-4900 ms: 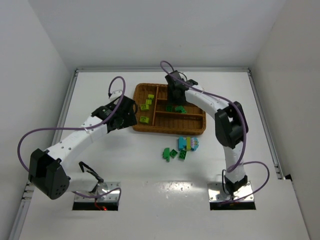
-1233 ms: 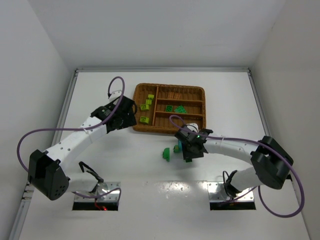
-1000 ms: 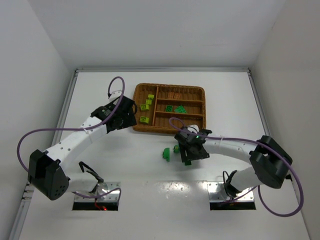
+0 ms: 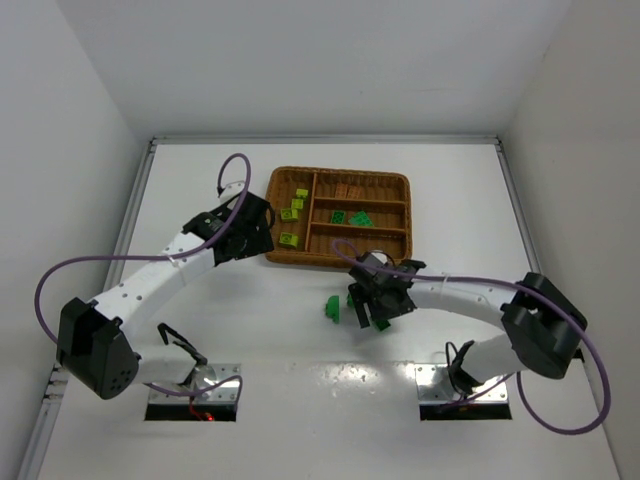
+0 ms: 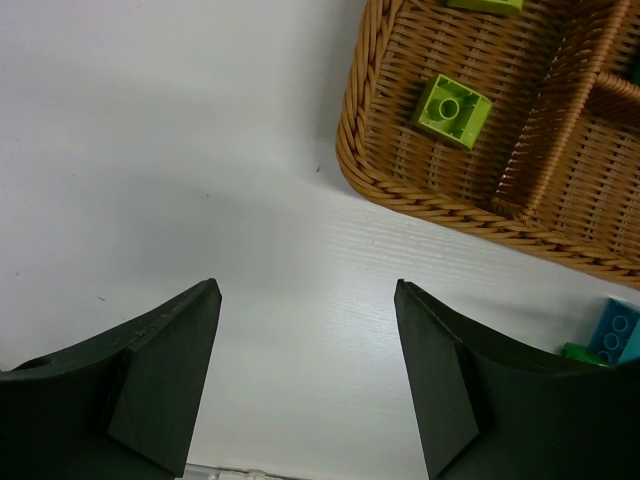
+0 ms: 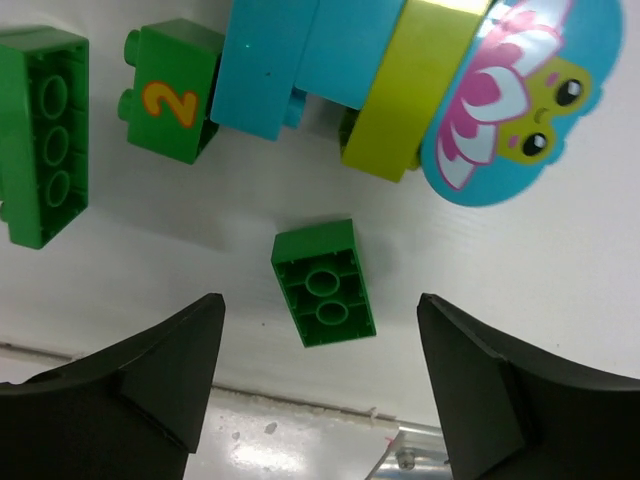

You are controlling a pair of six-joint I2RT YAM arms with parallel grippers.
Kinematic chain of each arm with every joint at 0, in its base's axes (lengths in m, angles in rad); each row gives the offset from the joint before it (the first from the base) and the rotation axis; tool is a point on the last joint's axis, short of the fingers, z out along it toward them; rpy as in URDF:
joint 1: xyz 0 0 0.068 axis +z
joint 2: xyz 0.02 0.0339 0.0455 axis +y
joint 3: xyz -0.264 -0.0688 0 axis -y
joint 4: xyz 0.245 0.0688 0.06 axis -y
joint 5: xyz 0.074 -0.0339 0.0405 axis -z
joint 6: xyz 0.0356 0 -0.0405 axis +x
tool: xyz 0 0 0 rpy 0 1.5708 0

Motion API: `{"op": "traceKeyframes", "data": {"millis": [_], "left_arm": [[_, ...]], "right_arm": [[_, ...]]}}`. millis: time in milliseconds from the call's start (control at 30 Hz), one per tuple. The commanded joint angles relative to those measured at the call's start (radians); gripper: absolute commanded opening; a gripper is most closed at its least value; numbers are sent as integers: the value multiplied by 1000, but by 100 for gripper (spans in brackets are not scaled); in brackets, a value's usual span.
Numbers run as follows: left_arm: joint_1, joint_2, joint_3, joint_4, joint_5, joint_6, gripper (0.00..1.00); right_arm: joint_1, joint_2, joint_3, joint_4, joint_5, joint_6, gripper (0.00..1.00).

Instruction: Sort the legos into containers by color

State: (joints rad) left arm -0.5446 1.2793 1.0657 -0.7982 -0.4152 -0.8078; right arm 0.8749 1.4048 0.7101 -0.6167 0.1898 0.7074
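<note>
My right gripper needs to pinch the small green brick (image 6: 323, 282) by its long sides next, so that it can be sorted with the tray's dark green legos.
The wicker tray (image 4: 340, 173) holds lime legos (image 4: 292, 213) in its wide left section, dark green ones (image 4: 350, 217) in a middle narrow section and orange-brown ones (image 4: 347, 190) in the far one. My right gripper (image 4: 371, 312) (image 6: 320, 302) hovers open over loose legos in front of the tray. A small green brick (image 6: 323, 282) lies studs-down on the table between its fingers, untouched. My left gripper (image 4: 250, 226) (image 5: 305, 292) is open and empty above bare table at the tray's left front corner (image 5: 368, 170), near a lime brick (image 5: 452, 110) inside.
Beyond the small brick lie a long green brick (image 6: 42, 135), a green brick marked 2 (image 6: 172, 92), cyan bricks (image 6: 300, 55), a lime brick (image 6: 415, 85) and a round cyan frog piece (image 6: 520, 90). Another green brick (image 4: 333, 307) sits left of the right gripper.
The right arm has come from the tray down to the loose legos, and in the last second shifted slightly left and nearer. The left arm has not moved.
</note>
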Motion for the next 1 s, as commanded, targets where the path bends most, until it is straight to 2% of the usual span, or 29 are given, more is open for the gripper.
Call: {"op": "traceKeyframes", "data": {"millis": [0,33,100,133,300,400,600,733,800,967], "left_arm": [[-9,0,22,14,1,13,77],[-9,0,22,14,1,13,77],[-9,0,22,14,1,13,77],[-9,0,22,14,1,13,77],[-9,0,22,14,1,13,77],[-9,0,22,14,1,13,77],[-9,0,22,14,-8,13,77],[-9,-9,22,14,-8,13,77],[-9,-18,13,14,-17,13,77],[-9,-27,13,14,-17,4,77]], "right_arm": [[7,25,-17,69,-33,-40,77],[7,39,-27,90,-33,-40,75],[7,48,-27,110,-33,-40,67],[7,57,-27,123,-24,-40,60],[7,86,-38,156,-24,-40,42],[7,54,-23,118,-9,-40,30],[-14,-116,144,2,124,-14,29],[-68,23,357,-34,187,-61,31],[-94,157,497,-48,217,-92,32],[-195,357,753,-26,185,-134,34]]}}
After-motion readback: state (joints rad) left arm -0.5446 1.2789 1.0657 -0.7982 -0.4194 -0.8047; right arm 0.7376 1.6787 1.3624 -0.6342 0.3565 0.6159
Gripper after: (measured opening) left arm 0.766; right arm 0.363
